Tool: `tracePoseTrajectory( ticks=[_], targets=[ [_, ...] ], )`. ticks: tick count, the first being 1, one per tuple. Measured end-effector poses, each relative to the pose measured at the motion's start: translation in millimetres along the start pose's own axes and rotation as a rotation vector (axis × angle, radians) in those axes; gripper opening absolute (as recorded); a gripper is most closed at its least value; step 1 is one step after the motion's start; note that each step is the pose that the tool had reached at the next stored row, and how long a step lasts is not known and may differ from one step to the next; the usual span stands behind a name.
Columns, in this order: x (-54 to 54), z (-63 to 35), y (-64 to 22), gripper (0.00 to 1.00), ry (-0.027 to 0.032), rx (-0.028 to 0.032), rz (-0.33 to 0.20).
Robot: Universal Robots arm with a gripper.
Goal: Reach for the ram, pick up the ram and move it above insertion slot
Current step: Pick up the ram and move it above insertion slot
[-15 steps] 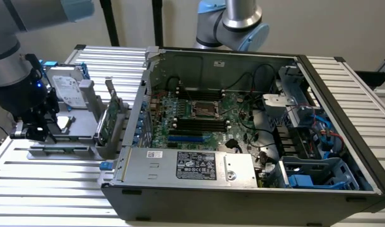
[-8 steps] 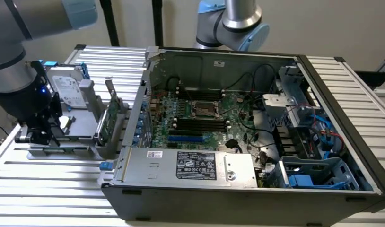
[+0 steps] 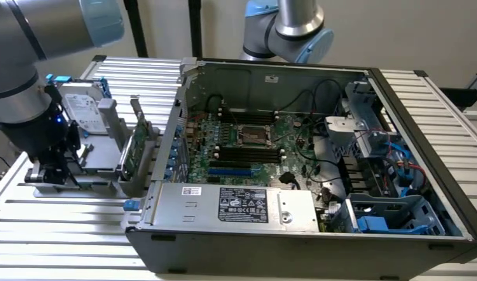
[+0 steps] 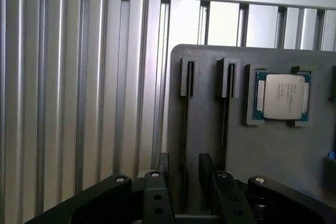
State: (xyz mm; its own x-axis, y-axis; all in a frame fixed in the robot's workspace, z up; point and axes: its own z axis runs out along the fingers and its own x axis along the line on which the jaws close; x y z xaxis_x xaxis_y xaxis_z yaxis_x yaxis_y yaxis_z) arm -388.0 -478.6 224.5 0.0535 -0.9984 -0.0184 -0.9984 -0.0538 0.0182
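The gripper should next grab the ram by the middle of its upper long edge (image 4: 185,172), because the rack's grey post (image 4: 190,77) holds the end of the ram.
My gripper (image 3: 55,170) is down at the grey holder rack (image 3: 98,175), at the exterior view's left beside the open computer case. In the wrist view my gripper (image 4: 185,174) is open, one finger (image 4: 164,174) on each side of a thin dark strip seen edge-on in the rack's slot. That strip looks like the ram (image 4: 185,129), standing on its long edge. The fingers show a small gap to it on both sides. The motherboard's black memory slots (image 3: 246,153) lie inside the case, beside the processor socket (image 3: 252,136).
The rack also holds a silver hard drive (image 3: 82,111), a taller green expansion card (image 3: 133,146) and a processor chip (image 4: 283,95) in a recess. A second slot (image 4: 227,103) runs parallel to the ram. The case wall (image 3: 172,134) rises between the rack and the motherboard.
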Motion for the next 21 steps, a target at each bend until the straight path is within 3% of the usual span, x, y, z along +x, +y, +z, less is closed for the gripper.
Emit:
tracePoseTrajectory(
  ticks=[13, 21],
  targets=[
    [-7.2, 23.5, 0.7, 0.36, 0.0, -0.0001, 0.0],
    [-7.5, 29.8, 5.5, 0.36, -0.0001, -0.0001, 0.0]
  ],
)
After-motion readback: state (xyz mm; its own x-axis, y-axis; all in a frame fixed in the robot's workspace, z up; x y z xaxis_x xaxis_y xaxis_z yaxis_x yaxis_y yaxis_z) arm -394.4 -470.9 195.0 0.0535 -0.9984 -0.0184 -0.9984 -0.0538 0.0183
